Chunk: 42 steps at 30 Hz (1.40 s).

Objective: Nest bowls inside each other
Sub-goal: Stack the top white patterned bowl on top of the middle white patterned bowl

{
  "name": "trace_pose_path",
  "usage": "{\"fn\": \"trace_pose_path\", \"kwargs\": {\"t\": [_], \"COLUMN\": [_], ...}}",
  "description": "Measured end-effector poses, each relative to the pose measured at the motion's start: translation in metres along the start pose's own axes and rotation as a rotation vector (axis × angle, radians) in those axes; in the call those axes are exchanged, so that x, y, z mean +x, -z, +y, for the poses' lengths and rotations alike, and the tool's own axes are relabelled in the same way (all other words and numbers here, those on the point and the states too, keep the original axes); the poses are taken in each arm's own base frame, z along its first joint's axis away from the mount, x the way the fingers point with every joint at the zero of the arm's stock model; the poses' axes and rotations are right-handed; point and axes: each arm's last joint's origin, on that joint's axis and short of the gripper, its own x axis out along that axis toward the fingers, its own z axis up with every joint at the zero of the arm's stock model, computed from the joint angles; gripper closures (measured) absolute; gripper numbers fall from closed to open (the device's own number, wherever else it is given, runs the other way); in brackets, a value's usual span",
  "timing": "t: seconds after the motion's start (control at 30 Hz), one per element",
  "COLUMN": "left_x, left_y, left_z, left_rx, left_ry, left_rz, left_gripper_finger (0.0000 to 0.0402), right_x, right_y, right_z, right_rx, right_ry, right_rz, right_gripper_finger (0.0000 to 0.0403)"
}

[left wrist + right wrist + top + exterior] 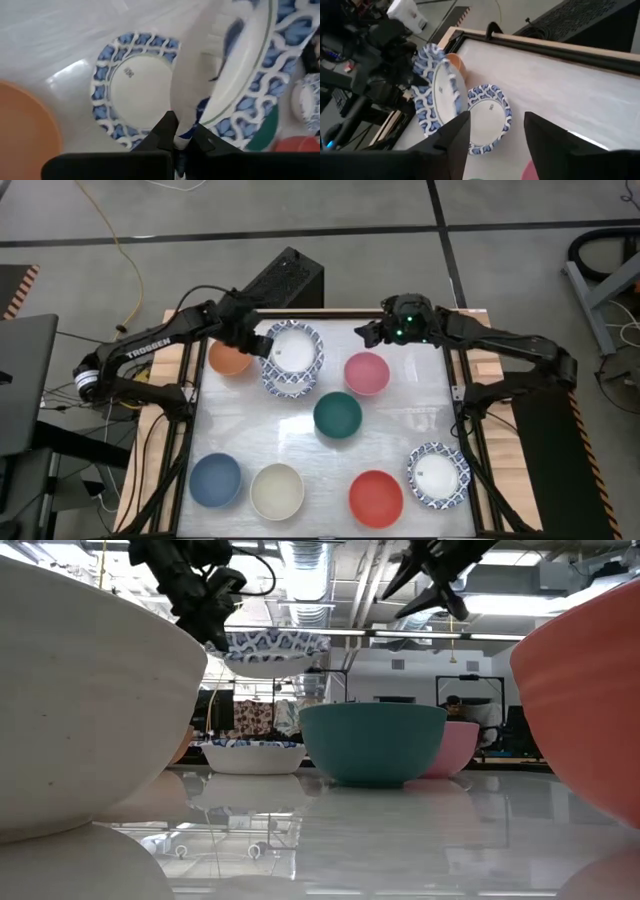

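The held bowl should be lowered about 7 cm by my left gripper next, before the gripper opens, since the held bowl is still in the air above the lower bowl.
My left gripper [262, 340] is shut on a white bowl with a blue patterned rim [293, 348], held in the air over a second bowl of the same kind [290, 383] that stands on the table at the far left. An orange bowl [230, 358] stands just left of them. My right gripper [368, 332] hangs open and empty above the far edge, right of the held bowl and behind the pink bowl [367, 373]. A dark green bowl [338, 415] stands in the middle. My left gripper pinches the patterned bowl's rim [192, 120] on the side toward the table's left, one finger inside the bowl and one outside. The fingers come from the left, slanting down. The bowl [268, 650] is lifted clear, slightly tilted, above the patterned bowl on the table [253, 755].
Along the near edge stand a blue bowl [215, 480], a cream bowl [277, 491], a red bowl [376, 498] and a third patterned bowl [438, 474]. The white tabletop [420, 415] has a raised black frame around it. A black box [285, 280] sits beyond the far edge.
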Motion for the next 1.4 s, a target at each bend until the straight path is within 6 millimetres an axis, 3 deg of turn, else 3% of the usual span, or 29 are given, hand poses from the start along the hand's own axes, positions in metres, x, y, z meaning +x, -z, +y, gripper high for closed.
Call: {"fn": "trace_pose_path", "kwargs": {"t": [0.17,0.43,0.73,1.03,1.17,1.4], "left_x": [0.011,0.038,0.048,0.049,0.05,0.051], "left_y": [0.006,0.025,0.036,0.034,0.034,0.033], "left_z": [0.007,0.028,0.04,0.038,0.032,0.028], "left_rx": [-0.005,-0.048,-0.055,-0.039,0.003,0.028], "left_ry": [0.007,-0.002,-0.07,-0.054,-0.026,-0.012], "left_rz": [0.02,0.054,0.063,0.033,0.016,-0.021], "left_gripper_finger": [0.0401,0.0401,0.0401,0.04,0.0377,0.0294], "right_x": [-0.005,0.002,0.001,0.001,0.001,0.002], "right_y": [0.0,0.007,0.007,0.008,0.008,0.008], "right_z": [0.0,0.003,0.003,0.003,0.003,0.002], "right_rx": [-0.014,-0.034,-0.035,-0.036,-0.037,-0.046], "right_ry": [-0.001,0.007,0.006,0.006,0.009,0.012], "right_rz": [-0.002,0.04,0.042,0.043,0.047,0.05], "right_gripper_finger": [0.02,0.0209,0.0209,0.0209,0.0209,0.0209]}}
